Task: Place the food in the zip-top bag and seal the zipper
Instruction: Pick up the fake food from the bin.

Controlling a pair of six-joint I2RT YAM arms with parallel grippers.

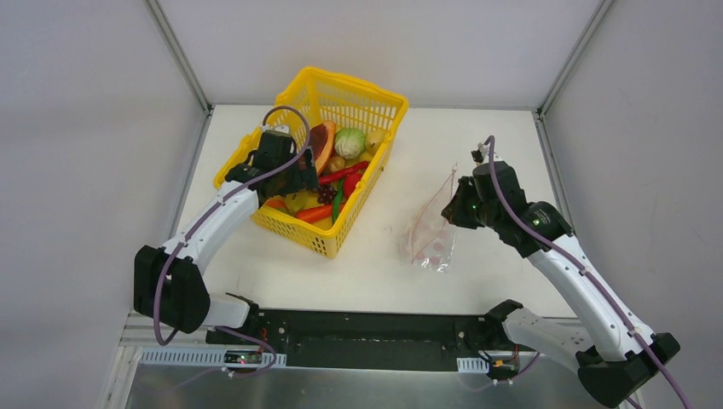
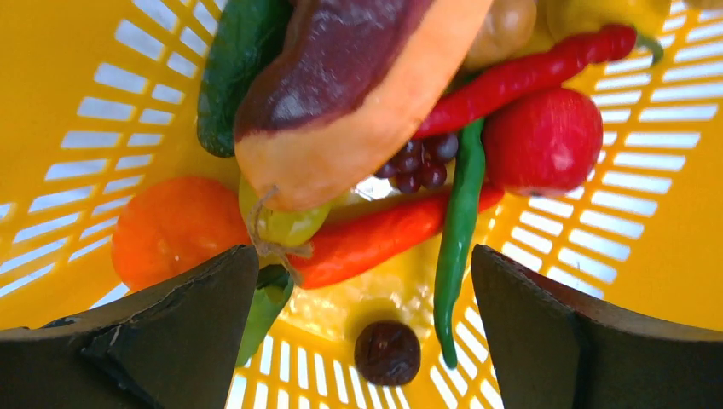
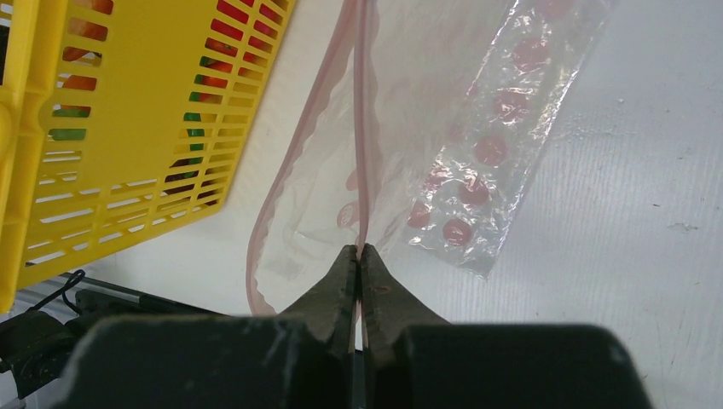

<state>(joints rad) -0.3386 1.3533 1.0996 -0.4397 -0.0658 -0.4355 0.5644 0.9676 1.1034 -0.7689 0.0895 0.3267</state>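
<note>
The piece of cured meat (image 2: 341, 77) has the string tied at its near tip. My left gripper should grab it there next, so its far end stays free to go into the zip-top bag.
The food lies piled in a yellow lattice basket (image 1: 385, 106): an orange-rimmed dark-red melon slice (image 2: 341, 77), purple grapes (image 2: 419, 162), a red tomato (image 2: 546, 141), a green chili (image 2: 460, 239), a cabbage (image 1: 349, 141). My left gripper (image 2: 362, 256) hangs open inside the basket just above the pile, a small dark round piece (image 2: 387, 352) below its gap, nothing held. The clear zip-top bag (image 1: 429, 243) with pink dots droops to the table at centre right. My right gripper (image 3: 358, 251) is shut on one lip of its pink zipper (image 3: 361, 128), lifting the mouth, which gapes open.
The basket wall (image 3: 145, 128) stands a short way left of the hanging bag. White enclosure walls ring the table. A black rail (image 1: 367, 328) with the arm bases runs along the near edge.
</note>
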